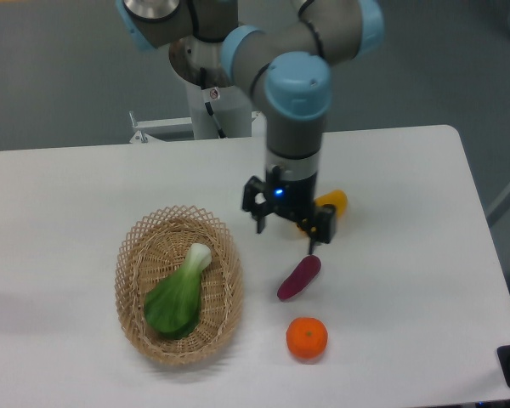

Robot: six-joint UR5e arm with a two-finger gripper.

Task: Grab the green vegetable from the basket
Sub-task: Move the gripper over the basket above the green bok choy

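Observation:
My gripper grabs the green vegetable by its pale stem end (199, 255) next, to pick it out of the basket (141, 247).
The green vegetable (178, 295) lies inside the basket (141, 247), its pale stem pointing up-right and its broad leaf end toward the front. The wicker basket sits on the white table at the left of centre. My gripper (286, 233) hangs above the table to the right of the basket, roughly a hand's width from its rim. Its two dark fingers are spread apart with nothing between them.
A yellow vegetable (332, 203) lies partly hidden behind the gripper. A purple eggplant-like piece (298, 278) rests just below the gripper, and an orange fruit (307, 337) sits nearer the front edge. The robot's base column (214, 93) stands at the table's back.

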